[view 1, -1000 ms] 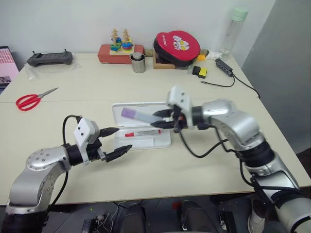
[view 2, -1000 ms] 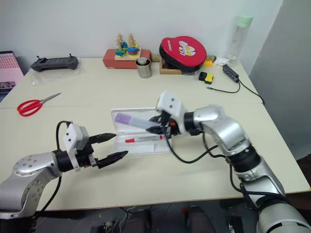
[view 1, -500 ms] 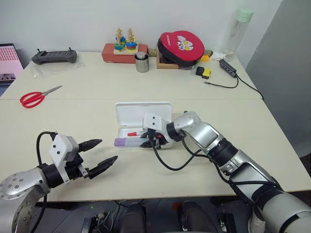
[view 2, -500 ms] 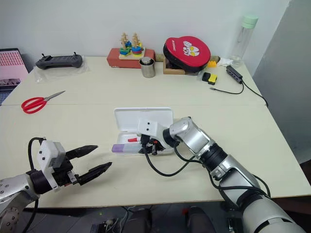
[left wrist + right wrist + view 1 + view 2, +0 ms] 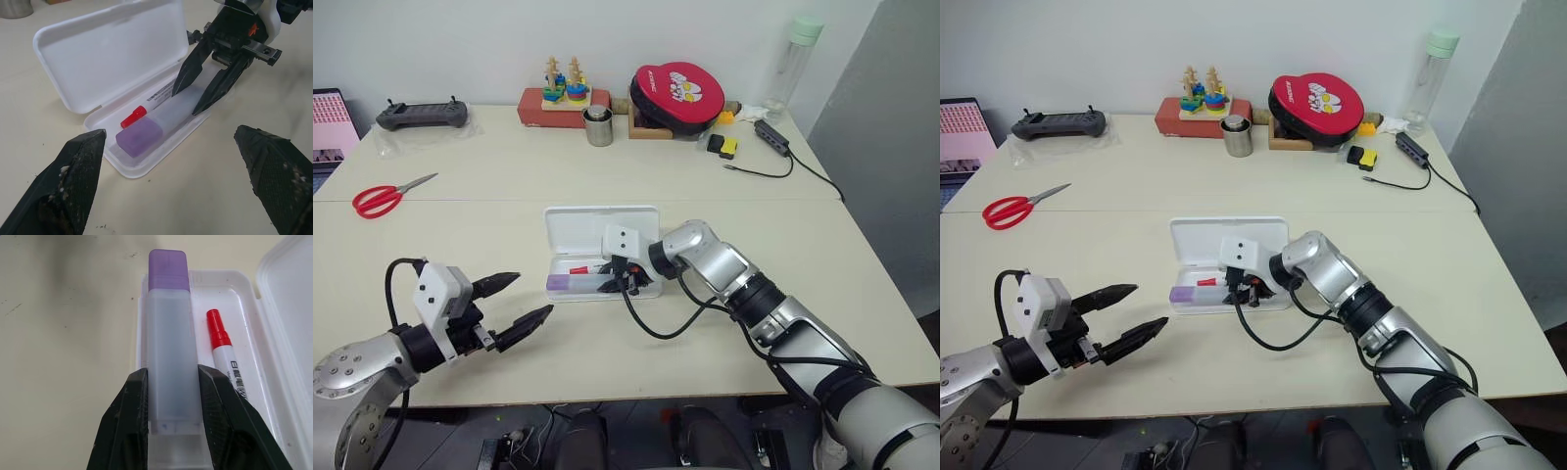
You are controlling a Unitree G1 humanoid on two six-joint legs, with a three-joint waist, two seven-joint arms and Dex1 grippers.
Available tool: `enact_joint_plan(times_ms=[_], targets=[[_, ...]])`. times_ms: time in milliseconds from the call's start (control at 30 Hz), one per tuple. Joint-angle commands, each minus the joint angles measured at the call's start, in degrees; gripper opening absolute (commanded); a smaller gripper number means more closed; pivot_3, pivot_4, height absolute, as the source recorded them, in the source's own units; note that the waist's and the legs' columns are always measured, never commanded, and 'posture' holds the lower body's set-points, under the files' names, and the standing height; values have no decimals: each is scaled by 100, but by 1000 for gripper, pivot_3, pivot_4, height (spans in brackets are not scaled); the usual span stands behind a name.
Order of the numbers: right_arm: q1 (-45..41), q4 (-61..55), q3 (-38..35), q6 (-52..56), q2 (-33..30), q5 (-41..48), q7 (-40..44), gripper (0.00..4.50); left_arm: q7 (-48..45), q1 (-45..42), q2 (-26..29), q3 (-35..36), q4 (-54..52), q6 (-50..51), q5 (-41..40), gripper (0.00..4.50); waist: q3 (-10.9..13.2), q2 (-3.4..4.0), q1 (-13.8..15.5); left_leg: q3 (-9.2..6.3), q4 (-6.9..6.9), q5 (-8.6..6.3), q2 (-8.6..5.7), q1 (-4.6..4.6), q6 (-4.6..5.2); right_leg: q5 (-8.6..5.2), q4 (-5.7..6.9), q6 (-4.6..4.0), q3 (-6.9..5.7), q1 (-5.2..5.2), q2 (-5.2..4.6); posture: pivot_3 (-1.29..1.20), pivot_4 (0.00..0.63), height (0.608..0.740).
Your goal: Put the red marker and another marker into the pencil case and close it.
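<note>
The lilac marker is low inside the pencil case tray beside the red one and would stay there, so my right gripper needs to let go of it now.
The white pencil case [image 5: 603, 224] lies open in the middle of the table, its lid tipped back. The red marker [image 5: 222, 345] rests in the tray, red cap toward the left end. My right gripper [image 5: 612, 280] reaches in from the right and is shut on the lilac marker [image 5: 168, 333]. It holds that marker low in the tray in front of the red one, purple cap [image 5: 142, 138] at the tray's left end. My left gripper [image 5: 530, 296] hovers open and holds nothing, in front of the case and to its left.
Red scissors [image 5: 384, 198] lie at the far left. Along the back stand a black controller [image 5: 421, 115], a toy on a red box [image 5: 558, 98], a metal cup [image 5: 598, 127], a red round pouch [image 5: 674, 90] and a bottle [image 5: 789, 59]. A black cable [image 5: 773, 157] trails right.
My right gripper has come down with the lilac marker from above the case into the tray. The left gripper has drawn back a little toward me. The camera shifted early on.
</note>
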Motion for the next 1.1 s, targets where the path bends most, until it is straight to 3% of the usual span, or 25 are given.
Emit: enact_joint_plan(times_ms=[33, 100, 167, 200, 400, 600, 700, 867, 1000, 1100], targets=[[-87, -13, -192, -79, 32, -20, 90, 1089, 27, -106, 101, -33, -150, 32, -94, 4500, 0, 0, -1, 0, 0, 0, 0, 0, 0, 0, 0, 0, 0, 0, 0, 0, 150, 740], [-77, -28, -204, -72, 34, -18, 115, 1089, 43, -189, 121, -59, -128, 45, -112, 4500, 0, 0, 0, 0, -3, 0, 0, 0, 0, 0, 0, -1, -1, -1, 0, 0, 150, 740], [-56, -74, -210, -62, 33, -15, 138, 1792, 46, -233, 137, -76, -119, 63, -121, 4500, 0, 0, 0, -1, -5, 0, 0, 0, 0, 0, 0, 0, -1, -1, 0, 0, 150, 740], [-53, -82, -226, -56, 43, -8, 128, 1849, 50, -261, 142, -90, -112, 72, -119, 4500, 0, 0, -1, -1, -5, 0, 0, 0, 0, 0, 0, 0, -1, -1, 0, 0, 150, 740], [-101, -296, -500, 26, 64, 162, 127, 3195, 55, -569, 175, -242, -83, 143, -152, 4500, 0, 0, 1, -1, -7, 0, 0, 0, 0, 1, 0, 1, -2, -1, 1, 0, 150, 740], [291, -2304, -1843, 1080, -286, 1698, 397, 4476, 97, -1359, 57, -854, 76, 145, -86, 4500, 2, 1, 60, -3, -6, 0, -2, -2, 0, 10, -1, 19, -2, 2, 1, 0, 150, 740], [510, -2937, -2619, 1746, -481, 2126, -213, 4476, 294, -1968, -182, -1354, 180, 201, -21, 4500, 0, -1, 71, -11, -7, 0, -4, -2, -1, 13, 0, 25, -7, 5, 1, 0, 150, 740], [955, -3135, -3379, 2294, -787, 1825, -1690, 4476, 745, -3082, -867, -2239, 546, 258, 243, 4500, -6, -11, 87, -11, 5, 0, -11, -3, -1, 15, -3, 26, -2, 12, 0, 0, 150, 740], [1116, -2538, -3301, 2337, -734, 997, -3115, 4476, 948, -3764, -1272, -2578, 1062, 179, 494, 4500, -5, -9, -29, -3, 10, 1, -9, -3, 1, 32, 0, 53, 10, 7, 4, 0, 150, 740], [1191, -2043, -3390, 2409, -322, 735, -4028, 4476, 866, -4073, -1320, -2639, 1323, 179, 546, 4500, -5, -9, -87, -6, 6, 1, -8, -2, 1, 30, 4, 50, 10, 5, 8, 0, 150, 740]])
